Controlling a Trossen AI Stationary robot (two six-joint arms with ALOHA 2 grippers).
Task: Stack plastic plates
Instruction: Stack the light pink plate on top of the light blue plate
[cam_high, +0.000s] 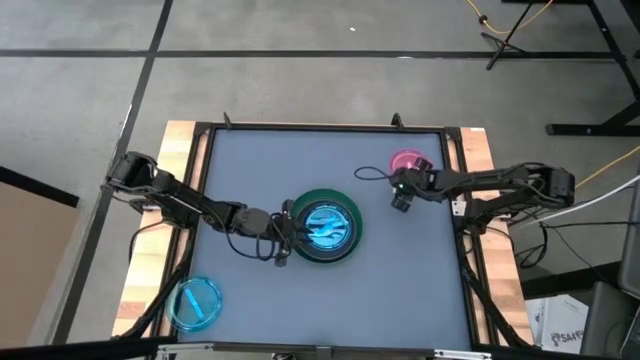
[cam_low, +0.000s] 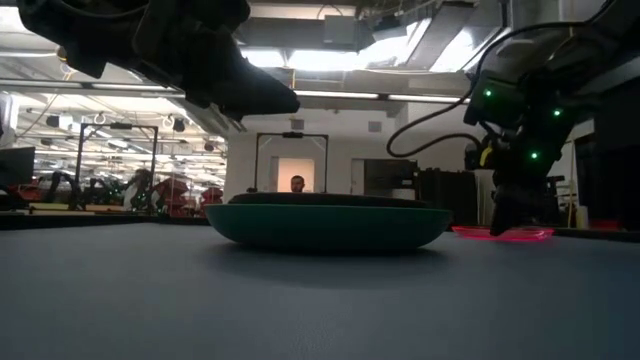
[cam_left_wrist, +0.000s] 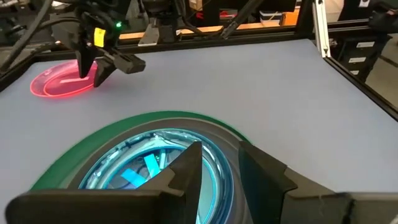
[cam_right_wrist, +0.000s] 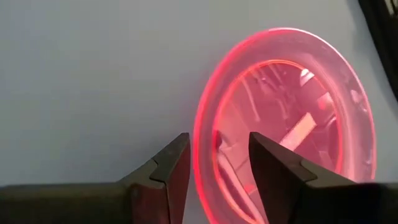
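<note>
My right gripper grabs the pink plate (cam_right_wrist: 292, 124) by its rim (cam_right_wrist: 206, 146) next, to stack it on top of the light blue plate.
A large dark green plate (cam_high: 341, 249) rests on the table's middle with a translucent blue plate (cam_high: 325, 225) lying in it. My left gripper (cam_left_wrist: 217, 163) is open and hovers above the green plate's left rim (cam_left_wrist: 124, 127), clear of it in the low view (cam_low: 230, 80). A translucent pink plate (cam_right_wrist: 292, 124) lies flat at the far right (cam_high: 406, 160). My right gripper (cam_right_wrist: 214, 155) is open and low, with its fingers on either side of the pink plate's rim. A second translucent blue plate (cam_high: 195, 303) lies at the near left corner. My right gripper points down at the pink plate's rim (cam_right_wrist: 202, 140) on its near-left side. One finger (cam_right_wrist: 270, 165) is over the inside of the plate and the other finger (cam_right_wrist: 171, 168) is outside it. The plate lies flat on the table. I cannot tell whether the fingers touch it.
A raised dark frame (cam_high: 205, 160) runs around the grey table top, with wooden boards (cam_high: 180, 140) outside it. A black cable (cam_high: 370, 175) loops beside the pink plate. Bare table lies between the green plate and the pink one.
</note>
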